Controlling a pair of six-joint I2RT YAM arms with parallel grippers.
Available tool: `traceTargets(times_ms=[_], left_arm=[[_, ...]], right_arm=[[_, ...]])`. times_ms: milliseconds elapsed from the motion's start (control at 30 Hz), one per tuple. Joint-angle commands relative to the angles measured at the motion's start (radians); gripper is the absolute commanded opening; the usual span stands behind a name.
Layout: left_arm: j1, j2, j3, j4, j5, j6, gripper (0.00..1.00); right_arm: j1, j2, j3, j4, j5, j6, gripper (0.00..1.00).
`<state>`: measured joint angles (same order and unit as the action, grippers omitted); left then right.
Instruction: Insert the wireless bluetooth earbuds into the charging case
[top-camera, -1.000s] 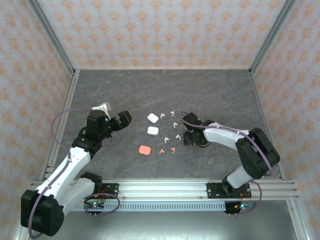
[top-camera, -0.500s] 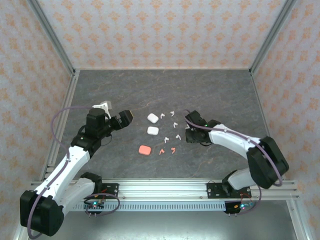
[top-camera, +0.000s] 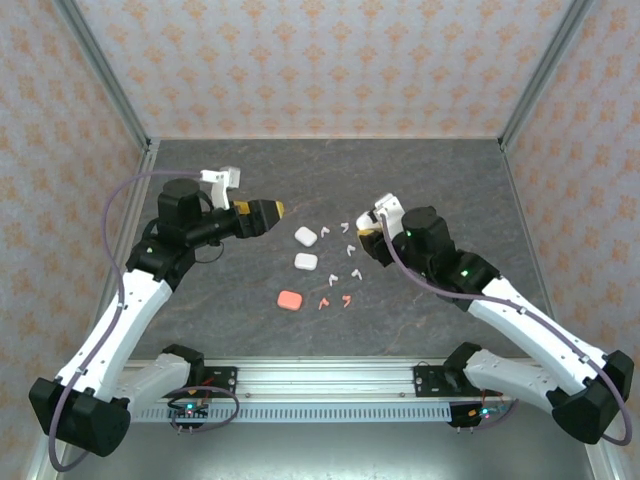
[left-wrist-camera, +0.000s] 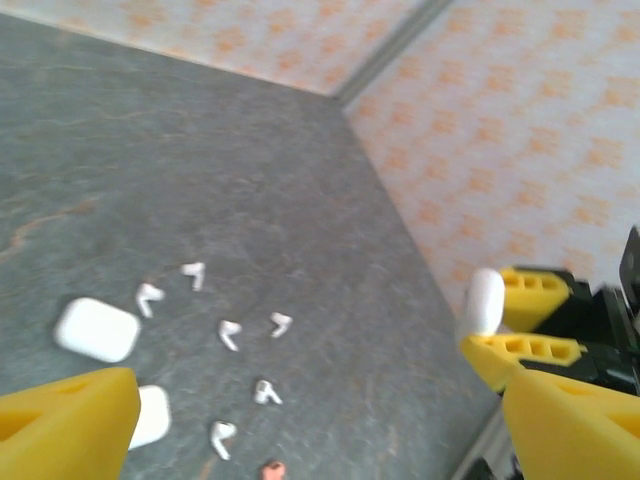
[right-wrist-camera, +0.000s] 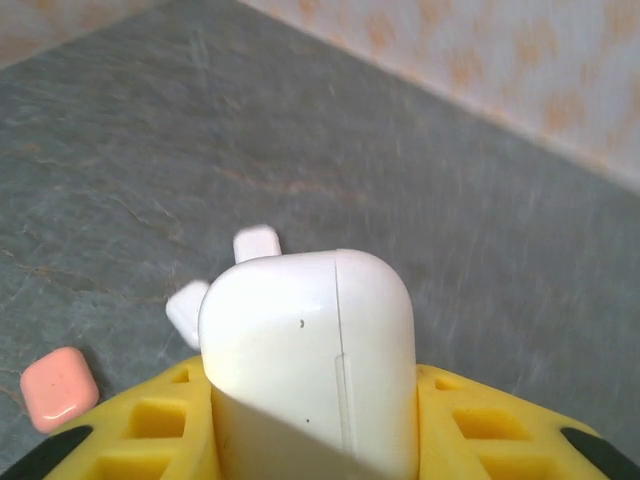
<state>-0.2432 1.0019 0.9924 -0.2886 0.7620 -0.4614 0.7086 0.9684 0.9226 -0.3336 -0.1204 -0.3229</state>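
I will next grab the white charging case with my left gripper by its body, clear of the lid seam (top-camera: 367, 221) (left-wrist-camera: 482, 304), to open the lid for inserting earbuds.
My right gripper (top-camera: 374, 224) is raised above the table and shut on a closed white charging case (top-camera: 383, 209), which stands upright between its yellow fingers (right-wrist-camera: 120, 430) in the right wrist view (right-wrist-camera: 310, 340). My left gripper (top-camera: 264, 214) hovers open to the left, with nothing between its fingers (left-wrist-camera: 60, 420). Several white earbuds lie loose on the table, among them three (top-camera: 344, 226) (top-camera: 349, 248) (top-camera: 356, 273). Two coral-pink earbuds (top-camera: 324, 302) (top-camera: 346, 299) lie nearer the front. The left wrist view shows white earbuds (left-wrist-camera: 229, 333) (left-wrist-camera: 265, 392) below and the held case (left-wrist-camera: 484, 300) at the right.
Two more white cases (top-camera: 305, 236) (top-camera: 306, 261) and a pink case (top-camera: 291, 300) lie closed on the dark stone table (top-camera: 440, 180), left of the earbuds. Patterned walls and metal rails (top-camera: 120, 250) enclose the table.
My right gripper has risen from the table with the white case in it. My left arm has lifted and swung its gripper up and toward the middle.
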Motion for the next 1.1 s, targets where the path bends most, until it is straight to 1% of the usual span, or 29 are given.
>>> traceTargets(times_ms=[0, 133, 200, 400, 500, 700, 900, 1067], left_arm=[[-0.032, 0.008, 0.072, -0.050, 0.141, 0.033, 0.92], [-0.109, 0.026, 0.107, -0.044, 0.149, 0.038, 0.90], [-0.152, 0.041, 0.116, -0.034, 0.143, 0.040, 0.89], [-0.265, 0.127, 0.149, -0.003, 0.090, 0.038, 0.82], [-0.303, 0.176, 0.159, 0.042, 0.076, 0.013, 0.78], [-0.355, 0.244, 0.186, 0.066, 0.069, 0.011, 0.71], [-0.364, 0.258, 0.184, 0.061, 0.066, 0.018, 0.64], [-0.368, 0.267, 0.183, 0.063, 0.066, 0.018, 0.55]], right_arm=[[0.019, -0.008, 0.050, 0.051, -0.081, -0.275, 0.38], [0.027, -0.007, 0.053, 0.083, -0.166, -0.444, 0.38], [0.029, -0.002, 0.056, 0.088, -0.186, -0.497, 0.38], [0.039, 0.018, 0.087, 0.074, -0.216, -0.528, 0.38], [0.065, 0.027, 0.089, 0.071, -0.197, -0.542, 0.38], [0.075, 0.036, 0.091, 0.072, -0.179, -0.536, 0.38], [0.076, 0.038, 0.094, 0.072, -0.177, -0.523, 0.38], [0.077, 0.039, 0.097, 0.073, -0.189, -0.510, 0.38]])
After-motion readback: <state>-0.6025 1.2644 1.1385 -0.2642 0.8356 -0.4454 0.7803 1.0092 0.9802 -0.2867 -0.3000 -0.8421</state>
